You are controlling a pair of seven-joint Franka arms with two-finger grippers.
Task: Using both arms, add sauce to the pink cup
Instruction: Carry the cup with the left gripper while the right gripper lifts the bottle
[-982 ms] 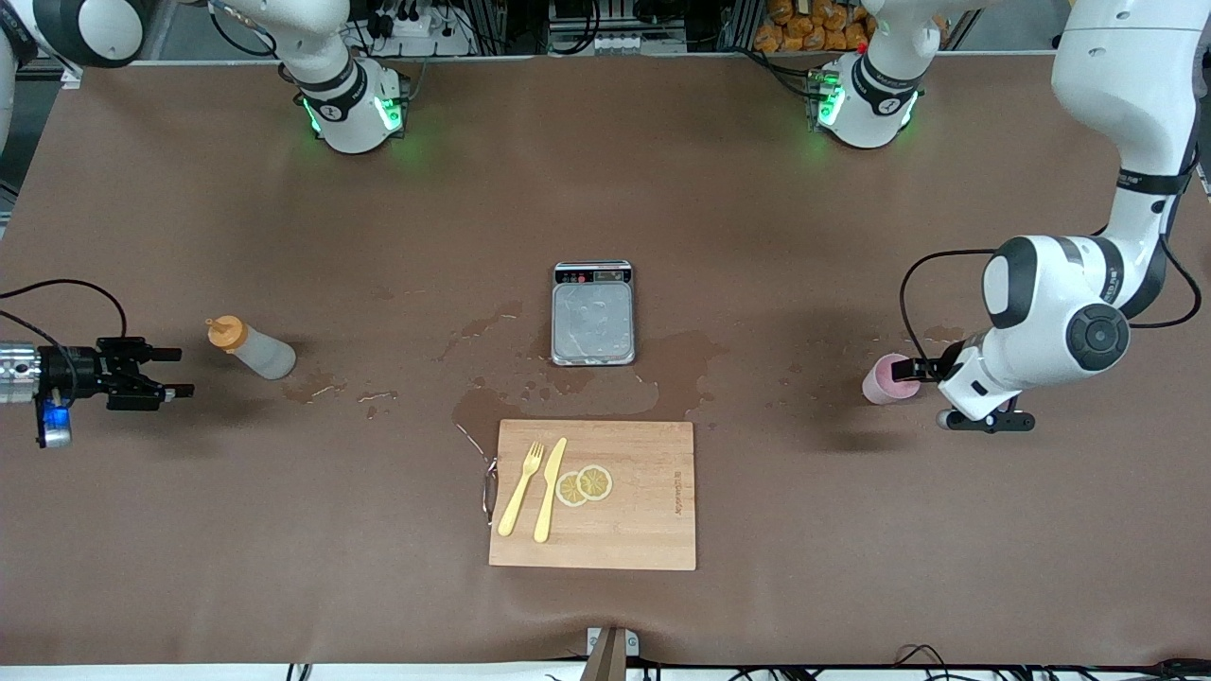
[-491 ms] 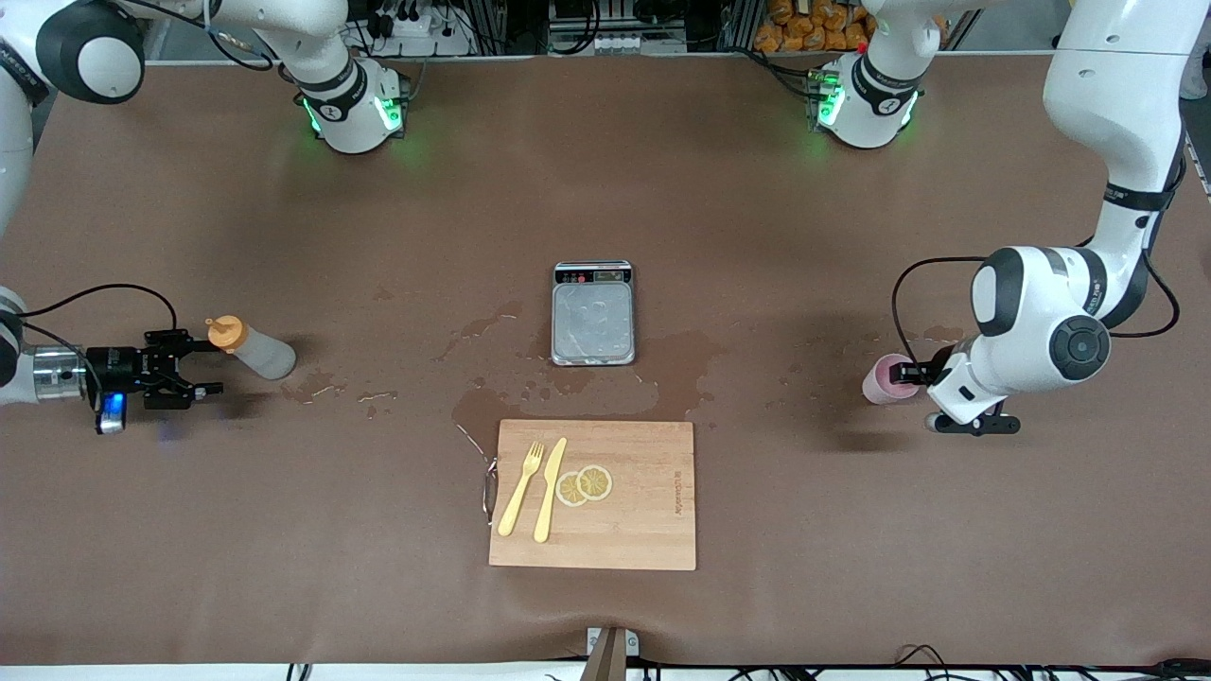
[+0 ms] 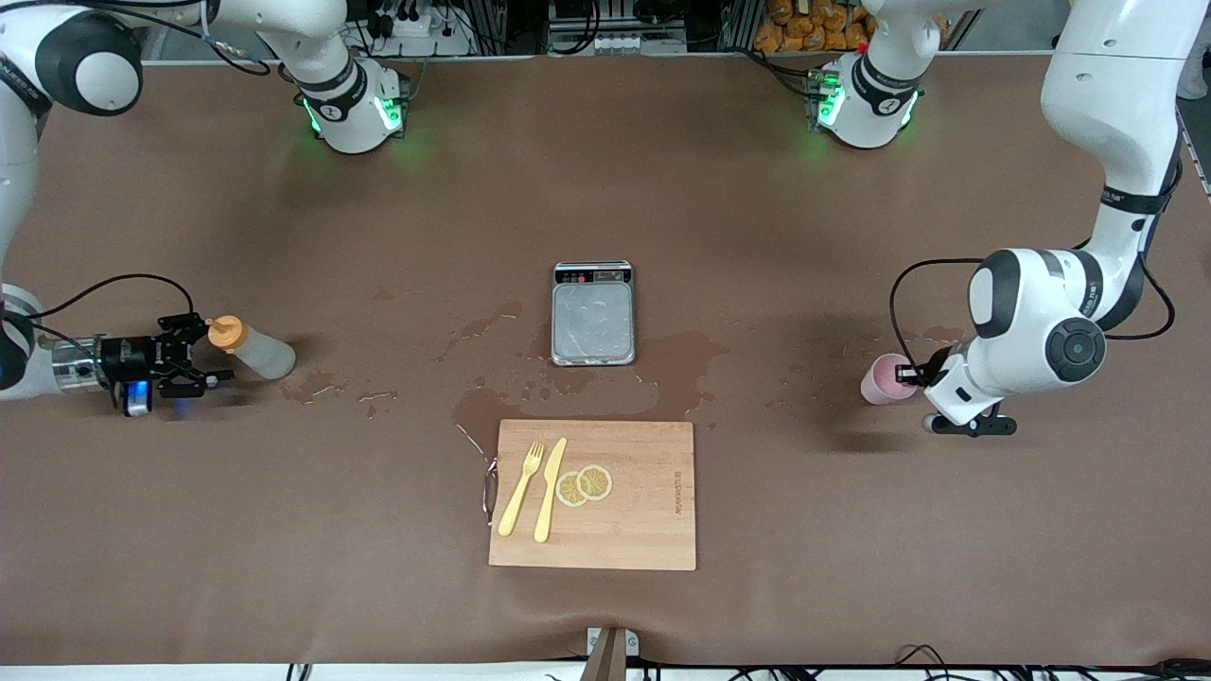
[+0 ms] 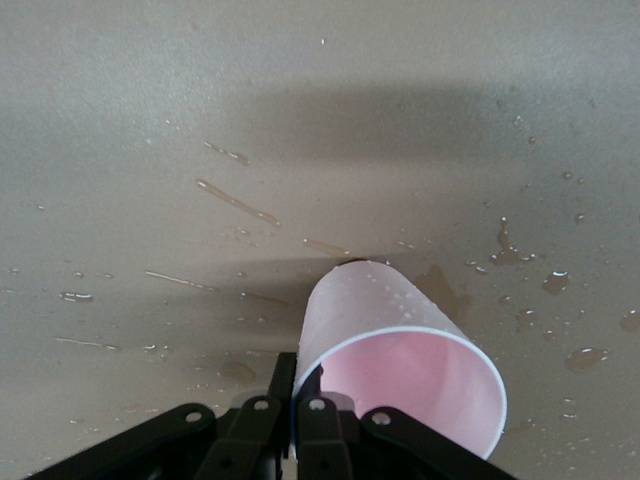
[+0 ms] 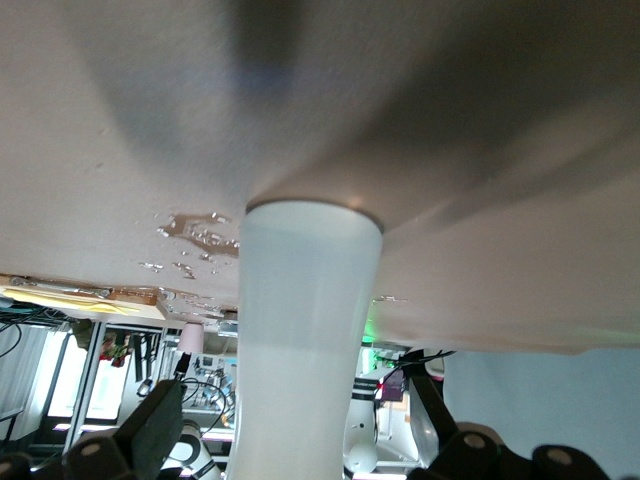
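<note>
I need to add sauce to the pink cup [image 3: 883,380], so next I should grab the sauce bottle with my right gripper by its white body, below the orange cap [image 3: 227,333].
The sauce bottle [image 3: 263,356] stands upright on the brown table toward the right arm's end, its orange cap [image 3: 227,333] on top [image 3: 203,352]. My right gripper is open. In the right wrist view the whitish bottle [image 5: 305,300] runs between the spread fingers [image 5: 150,430] of the right gripper [image 5: 295,400]. The pink cup [image 3: 883,380] sits toward the left arm's end. My left gripper [image 3: 906,375] is shut on it. In the left wrist view the left gripper [image 4: 297,365] pinches the wall of the cup [image 4: 400,340] at the rim, one finger inside and one outside.
A grey scale [image 3: 593,317] stands at the table's middle. Nearer the camera lies a wooden cutting board [image 3: 653,515] with a yellow fork [image 3: 520,489], a knife [image 3: 549,489] and lemon slices [image 3: 585,484]. Wet stains [image 3: 492,407] spread between the scale and the board.
My right gripper has moved sideways and down through the air toward the bottle. My left gripper has closed on the cup's rim and shifted slightly.
</note>
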